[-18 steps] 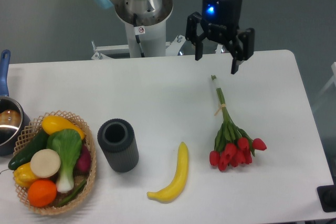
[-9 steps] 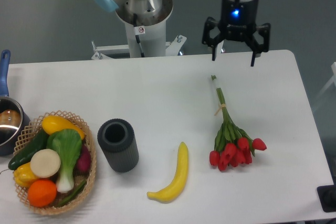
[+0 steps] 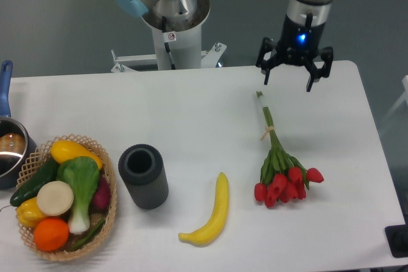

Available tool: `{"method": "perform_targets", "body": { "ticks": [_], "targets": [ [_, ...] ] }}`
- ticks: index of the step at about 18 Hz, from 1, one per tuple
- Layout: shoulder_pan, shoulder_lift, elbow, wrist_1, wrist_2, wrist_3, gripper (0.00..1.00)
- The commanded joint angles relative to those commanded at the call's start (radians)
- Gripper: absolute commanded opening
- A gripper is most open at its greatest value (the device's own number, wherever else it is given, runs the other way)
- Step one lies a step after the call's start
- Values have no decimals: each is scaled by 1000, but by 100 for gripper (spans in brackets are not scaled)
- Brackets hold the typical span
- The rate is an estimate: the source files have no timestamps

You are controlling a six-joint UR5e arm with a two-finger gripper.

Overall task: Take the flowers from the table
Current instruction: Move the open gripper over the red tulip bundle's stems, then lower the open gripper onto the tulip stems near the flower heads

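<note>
The gripper grabs the green stems of the tulips next, to pick up the red tulips (image 3: 286,186) from the white table.
The flowers (image 3: 281,171), red tulip buds on long green stems tied with a thin band, lie flat on the white table (image 3: 191,119) at the right, buds toward the front and stem ends toward the back. My gripper (image 3: 288,83) hangs above the back of the table, just behind and right of the stem tips. It is open, with nothing between its fingers, and it is not touching the flowers.
A yellow banana (image 3: 211,213) lies left of the buds. A dark grey cylinder (image 3: 144,176) stands mid-table. A wicker basket (image 3: 108,183) of fruit and vegetables sits front left, a pot (image 3: 9,151) at the left edge. The robot base (image 3: 172,23) stands behind.
The gripper has shifted to the right and turned about its axis, ending slightly lower behind the stem tips. The flowers and other objects have not moved.
</note>
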Motion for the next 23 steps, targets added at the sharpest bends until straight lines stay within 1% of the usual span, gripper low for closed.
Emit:
{"method": "perform_targets", "body": {
  "ticks": [2, 5, 8, 10, 16, 19, 23],
  "targets": [
    [0, -44, 0, 14, 3, -25, 100],
    [0, -117, 6, 43, 5, -26, 100],
    [0, -176, 38, 52, 25, -52, 100],
    [-2, -209, 58, 52, 25, -106, 100],
    [-17, -272, 75, 52, 25, -216, 100],
    [-43, -301, 75, 78, 26, -221, 100],
    [-72, -333, 84, 86, 40, -223, 100]
  ]
}}
